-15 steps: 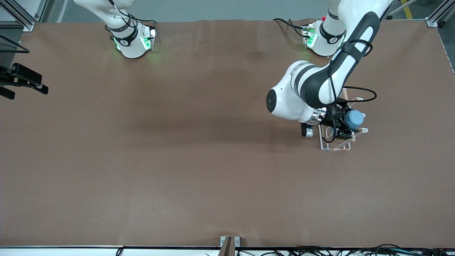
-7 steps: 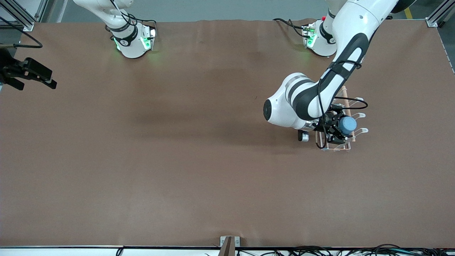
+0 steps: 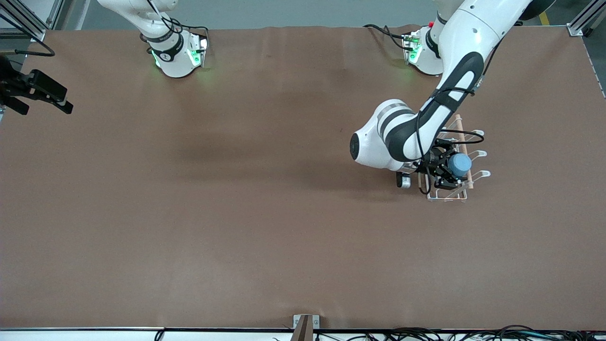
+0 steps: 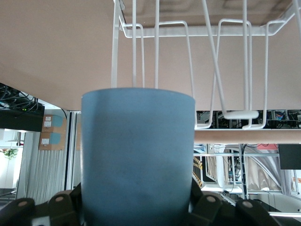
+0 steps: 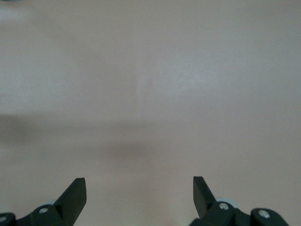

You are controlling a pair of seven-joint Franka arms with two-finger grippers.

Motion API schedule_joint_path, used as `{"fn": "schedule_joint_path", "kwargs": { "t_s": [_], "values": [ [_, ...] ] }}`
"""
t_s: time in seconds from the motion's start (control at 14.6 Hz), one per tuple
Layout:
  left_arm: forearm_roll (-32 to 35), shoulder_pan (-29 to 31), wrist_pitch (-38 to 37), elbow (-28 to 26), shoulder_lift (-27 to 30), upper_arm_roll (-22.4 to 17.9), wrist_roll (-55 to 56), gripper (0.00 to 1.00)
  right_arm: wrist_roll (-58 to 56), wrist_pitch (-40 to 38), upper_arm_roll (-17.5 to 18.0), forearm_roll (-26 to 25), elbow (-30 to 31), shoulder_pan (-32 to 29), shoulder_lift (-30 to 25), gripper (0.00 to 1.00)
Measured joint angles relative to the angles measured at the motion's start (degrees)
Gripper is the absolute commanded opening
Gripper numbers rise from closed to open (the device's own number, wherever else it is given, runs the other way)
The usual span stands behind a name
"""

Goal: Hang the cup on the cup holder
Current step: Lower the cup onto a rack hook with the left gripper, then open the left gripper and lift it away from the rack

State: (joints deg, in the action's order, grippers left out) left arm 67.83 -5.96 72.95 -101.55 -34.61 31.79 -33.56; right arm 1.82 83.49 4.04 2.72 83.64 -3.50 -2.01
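Note:
In the left wrist view the light blue cup's (image 4: pixel 137 155) rim reaches down around the cup holder's wire peg (image 4: pixel 157 66), so the cup would hang there: now it is time for my left gripper to open.
The light blue cup (image 3: pixel 459 164) is held in my left gripper (image 3: pixel 449 169), which is shut on it over the cup holder (image 3: pixel 447 195), a white wire rack with looped prongs and a wooden rod (image 3: pixel 463 149) on top, near the left arm's end of the table. In the left wrist view the cup (image 4: pixel 137 155) fills the middle, with the rack's prongs (image 4: pixel 188 56) and rod (image 4: pixel 249 136) just past its rim. My right gripper (image 3: pixel 38 92) hangs open and empty at the right arm's edge of the table; in its wrist view the fingertips (image 5: pixel 75 193) stand wide apart over bare table.
The brown table cover (image 3: pixel 236 189) spreads between the two arms. Both arm bases (image 3: pixel 177 54) stand at the table's edge farthest from the front camera. A small bracket (image 3: pixel 305 324) sits at the table's nearest edge.
My left gripper has lowered the cup and shifted it slightly toward the middle of the rack beside the rod. My right gripper has drifted a little at the table's edge.

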Motion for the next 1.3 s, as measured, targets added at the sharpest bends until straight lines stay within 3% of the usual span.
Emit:
{"fn": "schedule_joint_path", "kwargs": {
  "t_s": [0.07, 0.14, 0.55, 0.75, 0.96, 1.3],
  "values": [
    [0.63, 0.04, 0.00, -0.10, -0.23, -0.01, 0.39, 0.82, 0.00, -0.08, 0.00, 0.00, 0.00, 0.00, 0.00, 1.00],
    [1.08, 0.10, 0.00, -0.12, -0.38, -0.02, 0.61, 1.00, 0.00, -0.32, -0.01, 0.01, 0.00, 0.00, 0.00, 1.00],
    [1.70, 0.22, 0.06, 0.41, -0.41, 0.05, 5.17, 1.00, -0.01, -0.94, 0.17, 0.01, 0.00, 0.12, -0.01, 1.00],
    [0.85, 0.24, 0.06, 3.94, -0.11, 0.23, 7.93, 1.00, 0.02, 0.78, 0.13, 0.00, 0.03, 0.11, -0.01, 1.00],
    [-7.41, 0.21, 0.24, 12.11, 0.74, 0.60, 16.30, 1.00, 0.06, 1.83, 0.09, 0.00, 0.03, 0.10, -0.01, 1.00],
    [-29.87, 3.02, 5.08, 25.59, 2.14, 0.49, 38.76, 1.00, 0.10, 1.89, 0.06, 0.00, 0.05, 0.09, -0.01, 1.00]
  ]
}}
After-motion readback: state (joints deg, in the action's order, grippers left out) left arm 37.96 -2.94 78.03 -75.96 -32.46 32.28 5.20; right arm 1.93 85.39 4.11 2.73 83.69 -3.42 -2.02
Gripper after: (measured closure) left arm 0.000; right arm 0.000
